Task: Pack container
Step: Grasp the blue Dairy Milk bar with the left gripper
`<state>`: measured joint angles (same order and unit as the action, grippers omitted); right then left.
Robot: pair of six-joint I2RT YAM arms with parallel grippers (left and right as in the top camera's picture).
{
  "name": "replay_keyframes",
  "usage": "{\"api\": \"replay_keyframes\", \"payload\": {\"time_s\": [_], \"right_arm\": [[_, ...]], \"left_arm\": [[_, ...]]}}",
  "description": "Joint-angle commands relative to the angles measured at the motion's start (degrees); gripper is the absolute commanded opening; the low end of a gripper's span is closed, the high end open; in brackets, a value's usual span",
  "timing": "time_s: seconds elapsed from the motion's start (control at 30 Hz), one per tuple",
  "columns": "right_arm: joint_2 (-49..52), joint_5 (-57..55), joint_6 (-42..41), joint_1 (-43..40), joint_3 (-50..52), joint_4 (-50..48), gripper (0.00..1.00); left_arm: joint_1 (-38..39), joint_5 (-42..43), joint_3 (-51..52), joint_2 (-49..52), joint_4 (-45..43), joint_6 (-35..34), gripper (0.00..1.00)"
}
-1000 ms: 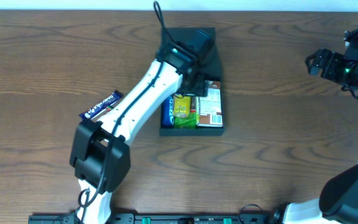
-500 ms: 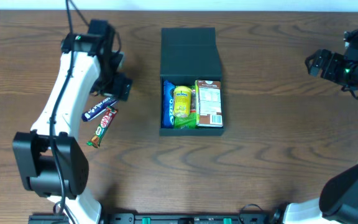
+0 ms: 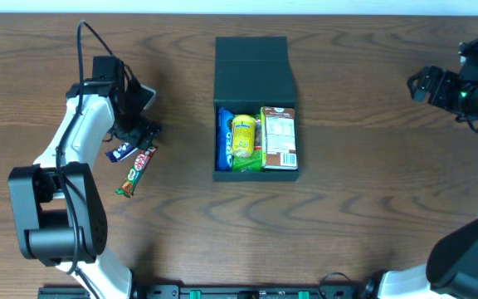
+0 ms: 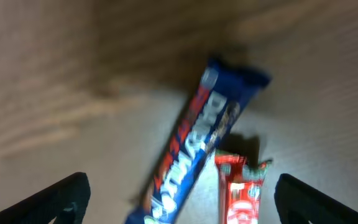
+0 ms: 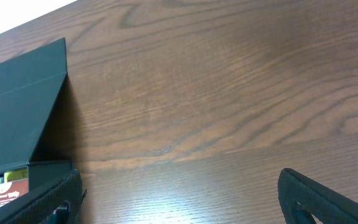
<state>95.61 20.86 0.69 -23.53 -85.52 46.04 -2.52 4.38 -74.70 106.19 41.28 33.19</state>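
The blue chocolate bar should next be grabbed near its far end, across its long sides, with my left gripper, since the red candy bar lies close beside its middle (image 3: 127, 149) and leaves less room for the fingers there.
The dark teal-black container (image 3: 254, 172) sits mid-table with its hinged lid (image 3: 253, 66) open toward the back; it also shows in the right wrist view (image 5: 23, 118). Several snack packets lie inside it. A blue snack bar (image 3: 121, 150) (image 4: 194, 146) and a red snack bar (image 3: 137, 169) (image 4: 240, 193) lie on the table at the left. My left gripper (image 3: 135, 131) (image 4: 179, 208) is open and hovers just above both bars, its fingers straddling them. My right gripper (image 3: 426, 83) (image 5: 179, 208) is open and empty at the far right.
The wooden table (image 3: 372, 191) stretches between the container and the right arm. The table's back edge (image 3: 347, 14) runs along the top.
My left arm swung from over the container to the left side and now has come down over the two bars. The right arm has not moved.
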Motion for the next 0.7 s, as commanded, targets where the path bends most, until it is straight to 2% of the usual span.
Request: {"api": "replay_keyframes", "payload": {"time_s": [0.0, 0.2, 0.47, 0.57, 0.67], "right_arm": [[0.4, 0.4, 0.7, 0.3, -0.5, 0.1, 0.99], [0.4, 0.4, 0.7, 0.3, -0.5, 0.0, 0.99], [0.4, 0.4, 0.7, 0.3, -0.5, 0.0, 0.99], [0.4, 0.4, 0.7, 0.4, -0.5, 0.0, 0.99], [0.4, 0.4, 0.6, 0.4, -0.5, 0.1, 0.99]], "left_arm": [[-0.1, 3.9, 0.0, 0.5, -1.9, 4.6, 0.95], [-0.1, 10.2, 0.0, 3.3, -5.6, 4.5, 0.96], [-0.1, 10.4, 0.0, 7.2, -6.6, 4.6, 1.0], [-0.1, 10.1, 0.0, 7.3, -8.6, 4.6, 0.88], [-0.1, 10.0, 0.0, 7.6, -9.7, 4.6, 0.83]]}}
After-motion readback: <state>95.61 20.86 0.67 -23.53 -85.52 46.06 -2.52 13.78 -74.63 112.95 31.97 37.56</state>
